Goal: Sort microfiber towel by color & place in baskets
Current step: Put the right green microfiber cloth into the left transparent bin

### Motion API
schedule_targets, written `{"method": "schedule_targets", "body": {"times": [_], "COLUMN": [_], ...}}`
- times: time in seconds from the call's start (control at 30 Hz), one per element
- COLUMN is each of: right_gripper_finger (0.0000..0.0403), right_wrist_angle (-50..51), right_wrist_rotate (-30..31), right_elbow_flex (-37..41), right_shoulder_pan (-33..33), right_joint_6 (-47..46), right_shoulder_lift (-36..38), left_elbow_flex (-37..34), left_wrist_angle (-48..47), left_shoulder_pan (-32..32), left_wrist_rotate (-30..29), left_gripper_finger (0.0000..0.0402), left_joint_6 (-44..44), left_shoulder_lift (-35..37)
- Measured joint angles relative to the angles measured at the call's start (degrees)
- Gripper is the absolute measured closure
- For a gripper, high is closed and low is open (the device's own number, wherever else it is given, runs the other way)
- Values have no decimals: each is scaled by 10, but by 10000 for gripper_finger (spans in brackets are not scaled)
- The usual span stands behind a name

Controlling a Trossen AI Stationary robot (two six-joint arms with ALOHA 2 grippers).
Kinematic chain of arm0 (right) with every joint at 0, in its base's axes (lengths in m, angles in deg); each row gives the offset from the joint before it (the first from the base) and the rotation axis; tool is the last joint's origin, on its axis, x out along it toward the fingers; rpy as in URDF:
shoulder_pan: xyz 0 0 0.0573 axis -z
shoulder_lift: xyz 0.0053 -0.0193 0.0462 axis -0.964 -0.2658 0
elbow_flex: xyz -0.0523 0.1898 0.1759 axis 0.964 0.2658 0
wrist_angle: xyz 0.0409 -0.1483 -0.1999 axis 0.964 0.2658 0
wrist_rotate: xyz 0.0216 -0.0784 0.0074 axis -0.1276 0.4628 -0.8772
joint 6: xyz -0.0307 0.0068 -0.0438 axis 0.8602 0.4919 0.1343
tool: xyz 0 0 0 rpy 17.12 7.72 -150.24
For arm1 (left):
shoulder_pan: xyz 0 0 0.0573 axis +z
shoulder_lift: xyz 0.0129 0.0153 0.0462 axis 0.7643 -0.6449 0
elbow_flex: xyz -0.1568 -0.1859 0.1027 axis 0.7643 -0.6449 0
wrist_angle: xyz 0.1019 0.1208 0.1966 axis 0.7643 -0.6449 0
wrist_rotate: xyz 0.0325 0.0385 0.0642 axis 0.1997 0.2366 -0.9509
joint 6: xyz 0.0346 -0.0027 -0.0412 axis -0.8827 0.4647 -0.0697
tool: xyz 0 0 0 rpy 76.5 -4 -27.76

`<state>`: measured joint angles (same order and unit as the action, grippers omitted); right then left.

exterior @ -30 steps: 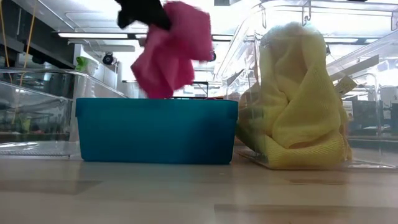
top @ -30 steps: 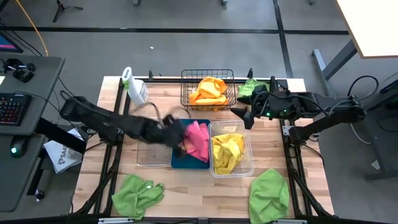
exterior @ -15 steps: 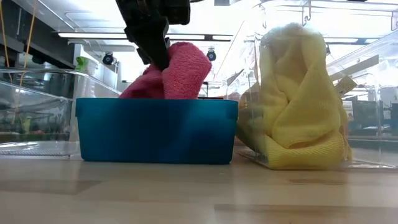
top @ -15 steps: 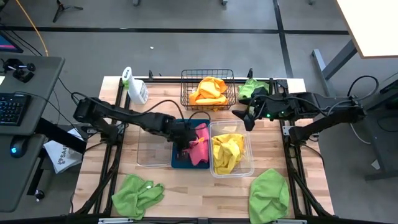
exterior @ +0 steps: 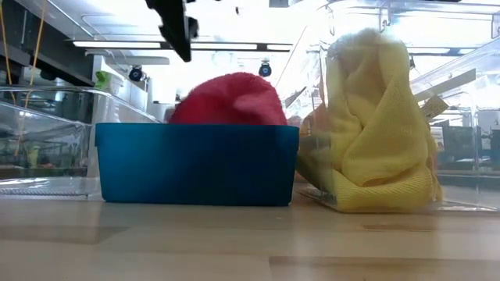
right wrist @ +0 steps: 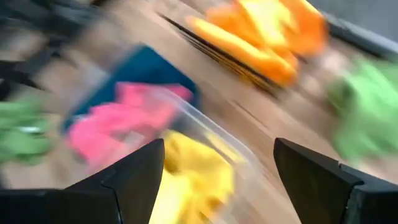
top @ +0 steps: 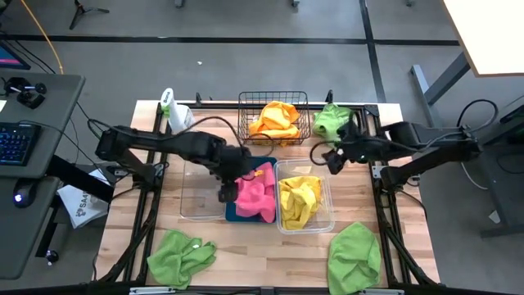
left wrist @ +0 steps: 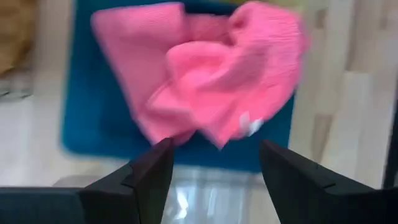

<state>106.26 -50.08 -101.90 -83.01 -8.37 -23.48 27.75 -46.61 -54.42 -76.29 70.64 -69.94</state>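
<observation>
The green towel needs to go into the empty clear tub (top: 201, 205) to be sorted. My right gripper next needs to grab the towel by its raised middle fold (top: 331, 121).
A pink towel (top: 255, 193) lies bunched in the blue tub (top: 232, 213), between an empty clear tub (top: 201, 205) and a clear tub (top: 326, 220) holding a yellow towel (top: 299, 201). Orange towels (top: 274, 120) lie in the black wire basket (top: 244, 131). My left gripper (top: 226, 193) is open and empty over the blue tub's left edge, clear of the pink towel (left wrist: 205, 93). In the low view the left gripper (exterior: 178, 27) is above the pink towel (exterior: 230, 97). My right gripper (top: 332, 159) is open and empty, above the table past the yellow tub's far right corner.
Green towels lie on the table at the near left (top: 182, 252), the near right (top: 354, 256) and the far right (top: 330, 120). A white spray bottle (top: 176, 115) stands at the far left. Black frame rails run along the table's sides.
My left gripper has lowered the pink towel into the blue tub and let go. It has then risen and drawn toward the table's left edge. The towel, hanging above the tub a second ago, now rests bunched inside it. My right gripper has shifted slightly toward the near edge.
</observation>
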Motion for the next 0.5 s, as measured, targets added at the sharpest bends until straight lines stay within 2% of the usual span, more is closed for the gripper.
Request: {"method": "schedule_targets", "body": {"times": [0.13,0.2,0.33,0.5], "right_gripper_finger": [105,105,105,105], "right_wrist_angle": [128,143,92,-58], "right_wrist_rotate": [28,40,20,-49], "right_elbow_flex": [18,49,128,208], "right_shoulder_pan": [7,21,97,266], "right_joint_6": [-117,-166,-163,-69], "right_shoulder_lift": [-16,-16,-13,-6], "left_elbow_flex": [-27,-69,-177,-281], "left_wrist_angle": [20,62,147,231], "left_shoulder_pan": [-10,-12,-11,-16], "left_wrist_rotate": [-98,-133,-120,-121], "left_gripper_finger": [177,177,177,177], "left_joint_6": [17,25,83,154], "left_shoulder_lift": [62,100,195,308]}}
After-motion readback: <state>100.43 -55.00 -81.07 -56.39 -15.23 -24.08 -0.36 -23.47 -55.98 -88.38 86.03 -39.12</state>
